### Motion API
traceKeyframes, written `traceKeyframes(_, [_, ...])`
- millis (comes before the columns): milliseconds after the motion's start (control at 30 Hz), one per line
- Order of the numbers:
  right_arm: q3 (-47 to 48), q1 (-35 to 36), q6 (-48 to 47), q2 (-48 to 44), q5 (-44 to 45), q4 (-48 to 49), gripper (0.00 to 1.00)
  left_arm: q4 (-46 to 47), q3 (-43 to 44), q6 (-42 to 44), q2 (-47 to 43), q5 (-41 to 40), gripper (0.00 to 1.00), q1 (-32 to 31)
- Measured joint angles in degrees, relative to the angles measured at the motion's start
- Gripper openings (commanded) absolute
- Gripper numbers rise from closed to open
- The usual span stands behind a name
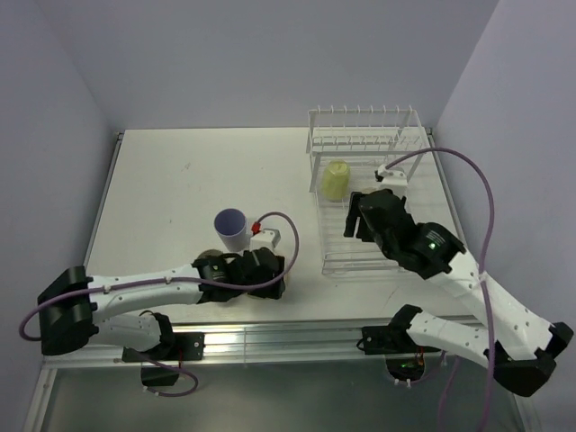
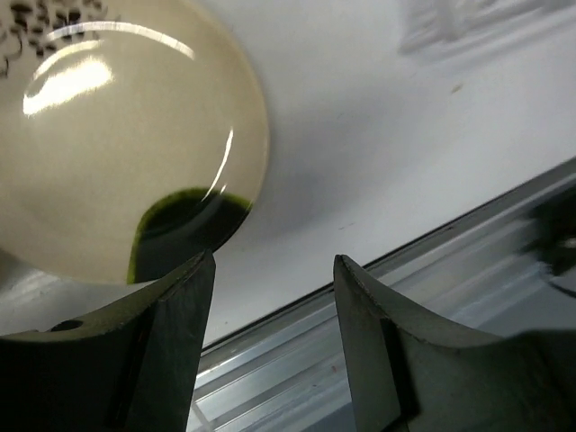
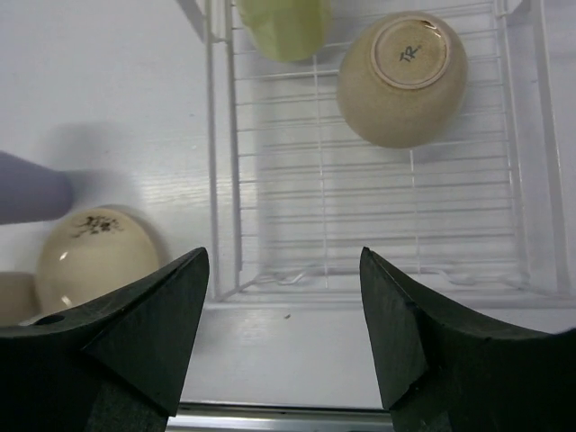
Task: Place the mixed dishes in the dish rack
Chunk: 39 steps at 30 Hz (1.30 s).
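Note:
My left gripper should reach the cream plate and grab its rim at the dark green patch (image 2: 214, 245), so the floral side can enter the rack.
The white wire dish rack (image 1: 335, 261) stands at the right. In it are the yellow-green mug (image 1: 336, 180) and, in the right wrist view, the tan bowl (image 3: 402, 76) upside down. The lavender tumbler (image 1: 231, 229) stands on the table. The cream plate with a dark floral mark (image 2: 117, 144) lies just beyond my left gripper (image 2: 274, 261), which is open and empty, its left finger close to the rim. My right gripper (image 3: 283, 256) is open and empty above the rack's near edge (image 3: 360, 292). The plate (image 3: 90, 256) also shows there, with a pale dish edge (image 3: 11, 299) beside it.
The rack's upright prongs (image 1: 360, 121) rise at its far end. A metal rail (image 1: 297, 342) runs along the table's near edge, close under my left gripper (image 1: 270, 279). Grey walls close in the table on three sides. My right gripper (image 1: 358, 220) hides part of the rack.

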Motion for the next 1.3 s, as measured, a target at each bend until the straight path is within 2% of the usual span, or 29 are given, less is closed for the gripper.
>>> traceKeyframes(133, [0.7,1.3,0.8,-4.6,-1.6,-1.7,0.75,-5.3,2.5,-3.6,8.1,-6.5,0.63,-5.9])
traceKeyframes(300, [0.7,2.3,1.3,-8.0,-2.6,-4.2,0.75,-12.6,9.5,-8.4,19.2,-15.2,0.64,-11.4])
traceKeyframes(500, [0.6,2.4,1.5,-12.8,-3.2,-6.2,0.75,-21.6,20.1,-12.5,33.9,-23.7,0.67,-15.4])
traceKeyframes(600, [0.6,2.4,1.4,-15.1,-3.2,-7.0,0.75,-25.9,24.4,-15.0,38.3,-28.2,0.68,-16.8])
traceKeyframes(1000, [-0.3,2.4,1.4,-18.5,-4.5,-7.6,0.76,-38.1,28.4,-21.5,45.4,-40.0,0.72,-17.7])
traceKeyframes(1167, [-0.6,2.4,1.4,-19.6,-5.2,-7.8,0.76,-39.3,29.1,-21.2,47.2,-42.5,0.65,-16.9])
traceKeyframes(1300, [-0.5,2.4,1.5,-20.9,-5.3,-8.4,0.76,-37.8,28.3,-20.0,47.4,-43.0,0.53,-16.0])
